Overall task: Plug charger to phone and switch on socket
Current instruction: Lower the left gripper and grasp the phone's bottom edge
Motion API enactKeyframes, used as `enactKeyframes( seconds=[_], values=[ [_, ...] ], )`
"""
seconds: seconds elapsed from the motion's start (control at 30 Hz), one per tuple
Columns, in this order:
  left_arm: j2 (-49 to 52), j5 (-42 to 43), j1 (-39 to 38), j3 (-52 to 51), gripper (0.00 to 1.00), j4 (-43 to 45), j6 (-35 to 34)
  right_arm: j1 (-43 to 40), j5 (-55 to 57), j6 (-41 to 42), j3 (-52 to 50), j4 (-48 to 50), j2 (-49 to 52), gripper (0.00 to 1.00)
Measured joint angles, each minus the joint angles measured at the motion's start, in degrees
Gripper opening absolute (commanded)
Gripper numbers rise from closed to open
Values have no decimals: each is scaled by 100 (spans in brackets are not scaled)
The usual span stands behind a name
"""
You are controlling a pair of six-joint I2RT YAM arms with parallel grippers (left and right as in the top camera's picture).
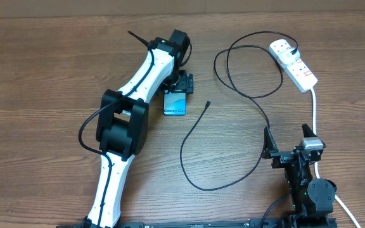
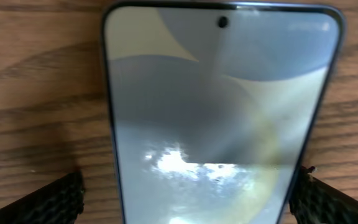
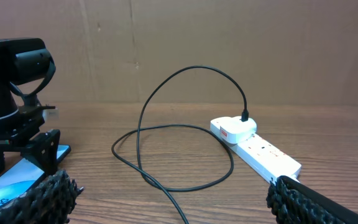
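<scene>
My left gripper is to hold the phone across its side edges toward the phone's far end. The phone's near end then stays free for handing it to my right gripper.
The phone (image 1: 175,106) lies on the wooden table with its blue screen lit; it fills the left wrist view (image 2: 222,112). My left gripper (image 1: 177,85) is open, one finger on each side of the phone's far end (image 2: 188,186). The charger (image 1: 182,152) is a thin black cable; its plug (image 1: 282,47) sits in the socket (image 1: 300,69) and its connector tip (image 1: 208,103) lies loose just right of the phone. My right gripper (image 1: 287,136) is open and empty at the near right, facing the cable loop (image 3: 143,118) and the socket (image 3: 260,152).
The socket's thick white cord (image 1: 314,111) runs down the right side past my right arm. The cable loops widely across the middle of the table. My left arm (image 1: 128,114) reaches diagonally from the near left. A brown wall (image 3: 229,43) stands behind the table.
</scene>
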Motion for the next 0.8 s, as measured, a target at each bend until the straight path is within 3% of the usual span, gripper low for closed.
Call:
enactKeyframes(
  seconds=[0.17,0.37,0.6,0.8],
  values=[
    [0,0,-83,-2,98,0,4,0,0,2,0,2,0,100],
    [2,9,-83,-4,86,-11,33,0,0,2,0,4,0,100],
    [2,20,-83,-11,84,-24,42,0,0,2,0,4,0,100],
    [0,42,-83,-22,72,-42,44,0,0,2,0,2,0,100]
  ],
)
